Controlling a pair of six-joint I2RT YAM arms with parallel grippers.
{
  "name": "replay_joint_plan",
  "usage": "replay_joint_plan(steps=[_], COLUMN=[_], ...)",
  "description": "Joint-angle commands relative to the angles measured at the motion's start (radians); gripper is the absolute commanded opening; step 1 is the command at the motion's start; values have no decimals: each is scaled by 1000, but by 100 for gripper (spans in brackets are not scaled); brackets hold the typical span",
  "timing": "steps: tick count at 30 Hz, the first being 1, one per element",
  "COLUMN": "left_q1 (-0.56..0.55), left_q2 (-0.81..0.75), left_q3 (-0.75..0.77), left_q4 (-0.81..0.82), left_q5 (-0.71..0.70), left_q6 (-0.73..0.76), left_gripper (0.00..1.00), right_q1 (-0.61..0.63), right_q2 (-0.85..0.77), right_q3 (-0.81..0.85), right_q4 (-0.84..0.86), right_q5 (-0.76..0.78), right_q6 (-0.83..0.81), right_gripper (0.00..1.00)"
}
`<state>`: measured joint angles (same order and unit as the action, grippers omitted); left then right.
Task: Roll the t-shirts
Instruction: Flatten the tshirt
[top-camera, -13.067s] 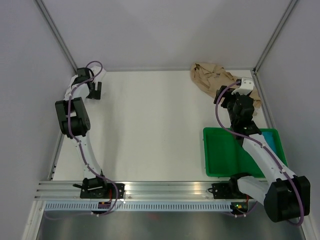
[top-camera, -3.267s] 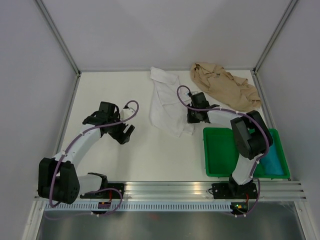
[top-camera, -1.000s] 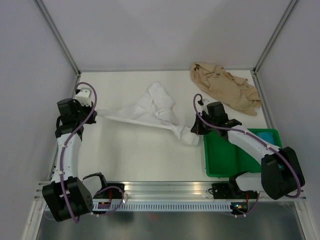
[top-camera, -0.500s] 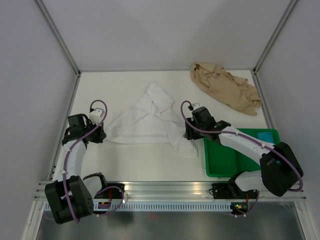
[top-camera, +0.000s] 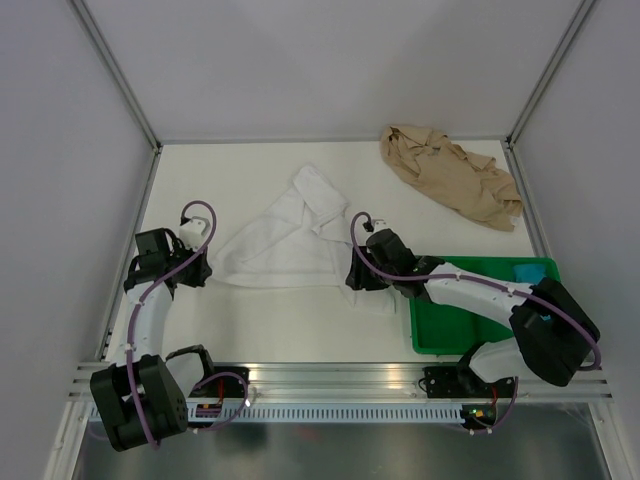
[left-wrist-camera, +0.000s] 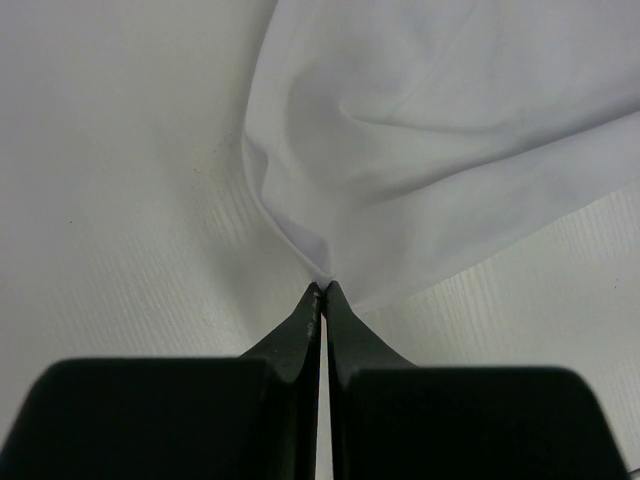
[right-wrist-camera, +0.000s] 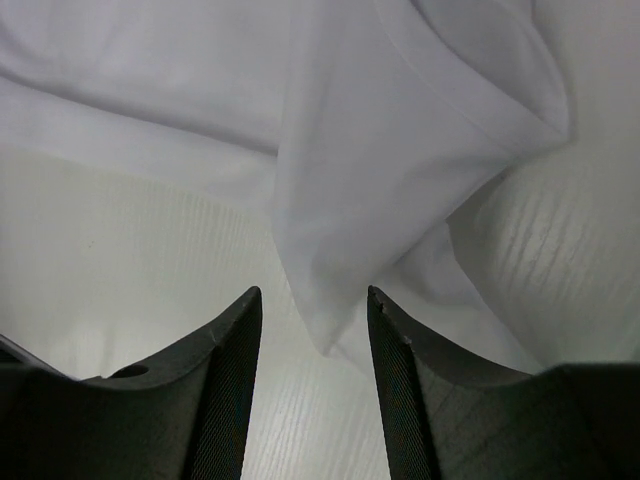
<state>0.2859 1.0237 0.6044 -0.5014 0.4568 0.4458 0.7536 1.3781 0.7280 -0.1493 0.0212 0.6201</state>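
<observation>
The right gripper grabs the white t-shirt's fold (top-camera: 350, 287) (right-wrist-camera: 323, 316) next, at the t-shirt's end opposite its held corner, to spread it for rolling.
The white t-shirt (top-camera: 290, 235) lies crumpled across the middle of the table. My left gripper (top-camera: 205, 268) is shut on its left corner (left-wrist-camera: 322, 270), the cloth pinched at the very fingertips. My right gripper (top-camera: 352, 278) stands open at the shirt's right end; a fold of the white t-shirt (right-wrist-camera: 340, 240) hangs between its fingers without being pinched. The tan-beige t-shirt (top-camera: 450, 175) sits bunched in the far right corner, away from both grippers.
A green plastic tray (top-camera: 450, 320) sits at the near right under my right arm, with something blue (top-camera: 530, 272) at its far right corner. Grey walls close the table on three sides.
My right gripper has opened and let go of the white shirt, shifting left. The shirt, earlier stretched between both arms, now lies slack. The left arm came nearer, still holding its corner.
</observation>
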Motion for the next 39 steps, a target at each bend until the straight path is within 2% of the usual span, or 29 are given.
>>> replay_joint_plan(steps=[1, 5, 9, 13, 15, 16, 17, 18, 21, 24, 25, 29, 33, 39], left_q1=[-2, -2, -1, -2, -4, -4, -2, -4, -2, -1, -2, 1, 1, 4], left_q2=[-17, -16, -14, -13, -11, -11, -10, -8, 1, 9, 10, 4, -31, -66], left_q3=[0, 1, 1, 5, 6, 6, 11, 14, 57, 168, 243, 379, 413, 469], left_q4=[0, 0, 0, 0, 0, 0, 0, 0, 4, 3, -9, -107, -149, -221], left_q5=[37, 42, 40, 37, 36, 37, 34, 33, 26, 8, -10, -124, -242, -268], left_q6=[36, 36, 36, 34, 33, 31, 27, 24, -8, -42, -33, 39, 88, 110], left_gripper=[2, 2, 2, 2, 2, 2, 2, 2, 2, 2, 2, 2, 2, 2], right_q1=[-2, 0, -2, -2, -2, -2, -3, -7, -22, -103, -167, -272, -338, -376], right_q2=[30, 50, 84, 134, 157, 177, 182, 180, 141, 72, 46, -117, -247, -439], right_q3=[-35, -58, -44, -35, -32, -18, -7, 4, 91, 207, 233, 367, 406, 419], right_q4=[92, 131, 134, 181, 218, 224, 226, 229, 209, 160, 122, -10, -117, -219], right_q5=[-67, -64, -33, -39, -46, -43, -40, -37, -43, -124, -139, -129, -125, -89], right_q6=[73, 99, 98, 96, 96, 96, 96, 93, 63, 24, 11, -74, -125, -154], right_gripper=[53, 53, 58, 57, 47, 29, 17, 0, 0, 0, 1, 0, 0, 0])
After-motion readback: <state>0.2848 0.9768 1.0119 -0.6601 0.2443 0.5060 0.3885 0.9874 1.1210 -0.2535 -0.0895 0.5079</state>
